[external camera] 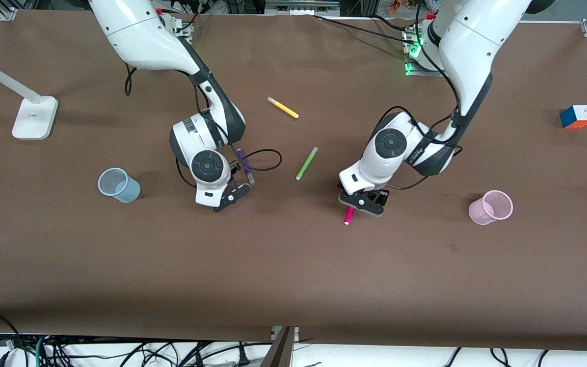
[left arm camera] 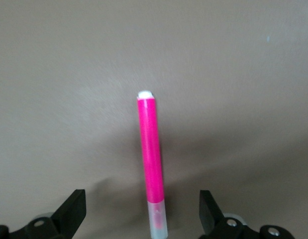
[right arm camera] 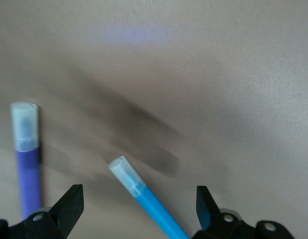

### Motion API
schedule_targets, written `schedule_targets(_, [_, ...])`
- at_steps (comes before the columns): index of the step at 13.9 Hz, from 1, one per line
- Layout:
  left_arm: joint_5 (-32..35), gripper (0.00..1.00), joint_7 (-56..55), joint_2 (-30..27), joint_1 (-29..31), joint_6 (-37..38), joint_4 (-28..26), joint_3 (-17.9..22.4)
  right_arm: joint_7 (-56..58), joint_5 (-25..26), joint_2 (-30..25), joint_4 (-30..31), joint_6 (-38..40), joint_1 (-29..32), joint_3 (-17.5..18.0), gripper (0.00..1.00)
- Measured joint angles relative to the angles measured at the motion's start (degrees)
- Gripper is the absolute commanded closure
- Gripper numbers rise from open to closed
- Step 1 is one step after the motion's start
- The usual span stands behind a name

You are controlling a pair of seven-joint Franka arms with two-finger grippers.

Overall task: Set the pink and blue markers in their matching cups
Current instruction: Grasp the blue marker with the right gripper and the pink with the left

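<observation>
The blue marker should go in the pale blue cup, so I should grab it with my right gripper by its body just below the clear cap (right arm camera: 154, 206).
The pink marker (external camera: 348, 217) lies on the brown table, its end showing from under my left gripper (external camera: 364, 202). In the left wrist view the pink marker (left arm camera: 150, 154) lies between the open fingers of the left gripper (left arm camera: 142, 213), untouched. My right gripper (external camera: 228, 198) is low over the table beside the pale blue cup (external camera: 117, 184). It hides the blue marker in the front view. In the right wrist view the blue marker (right arm camera: 151, 203) lies slanted between the open fingers of the right gripper (right arm camera: 139, 209). The pale pink cup (external camera: 491, 207) stands toward the left arm's end.
A dark purple marker (external camera: 245, 165) lies by the right wrist and also shows in the right wrist view (right arm camera: 27, 164). A green marker (external camera: 306, 163) and a yellow marker (external camera: 283, 107) lie between the arms. A colour cube (external camera: 577, 116) and a white lamp base (external camera: 34, 118) sit near the table's ends.
</observation>
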State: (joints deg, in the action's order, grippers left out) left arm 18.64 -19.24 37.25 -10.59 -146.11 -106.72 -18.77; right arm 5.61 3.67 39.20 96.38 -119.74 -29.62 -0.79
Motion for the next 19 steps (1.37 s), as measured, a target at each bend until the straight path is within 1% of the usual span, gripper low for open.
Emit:
schedule_targets(3, [1.05, 0.00, -1.32, 0.34, -0.01, -0.52, -1.07, 0.12, 0.88, 0.63, 0.00, 0.48, -0.77, -0.02, -0.01, 0.00])
schedule_targets(5, [4.84, 0.00, -4.62, 0.35, -0.22, -0.52, -1.81, 0.11, 1.38, 0.63, 0.00, 0.56, -0.84, -0.45, 0.00, 0.00])
schedule_targets(6, [6.98, 0.05, -6.38, 0.35, -0.33, -0.52, -2.20, 0.10, 1.38, 0.63, 0.00, 0.72, -1.02, -0.78, 0.00, 0.00])
schedule_targets(8, [9.11, 0.29, -9.83, 0.43, -0.58, -0.52, -2.82, 0.09, 1.38, 0.64, 0.00, 1.53, -1.94, -1.22, 0.00, 0.02])
schedule_targets(9, [9.47, 0.58, -11.16, 0.55, -0.77, -0.53, -2.90, 0.06, 1.39, 0.64, 0.01, 2.18, -2.78, -1.30, 0.00, 0.15])
schedule_targets(10, [9.52, 0.87, -12.04, 0.63, -0.97, -0.62, -2.89, 0.01, 1.39, 0.66, 0.01, 2.89, -3.60, -1.32, -0.01, 0.32])
schedule_targets(11, [9.52, 1.00, -12.46, 0.60, -1.09, -0.90, -2.87, -0.15, 1.40, 0.68, 0.01, 3.39, -4.00, -1.32, -0.02, 0.49])
schedule_targets(12, [9.52, 1.00, -12.55, 0.58, -1.10, -1.07, -2.80, -0.27, 1.41, 0.69, -0.05, 3.54, -4.11, -1.32, -0.03, 0.68])
schedule_targets(14, [9.59, 1.00, -12.55, 0.35, -1.05, -1.08, -2.64, -0.13, 1.42, 0.70, -0.64, 3.55, -4.08, -1.32, -0.05, 0.97])
schedule_targets(15, [9.59, 1.00, -12.55, 0.27, -1.02, -1.08, -2.60, -0.09, 1.42, 0.70, -0.76, 3.55, -4.10, -1.33, -0.05, 1.00])
schedule_targets(19, [9.63, 1.00, -12.52, -0.35, -0.59, -0.16, -2.37, -0.02, 1.32, 0.70, -1.01, 3.53, -4.54, -1.35, -0.11, 1.00])
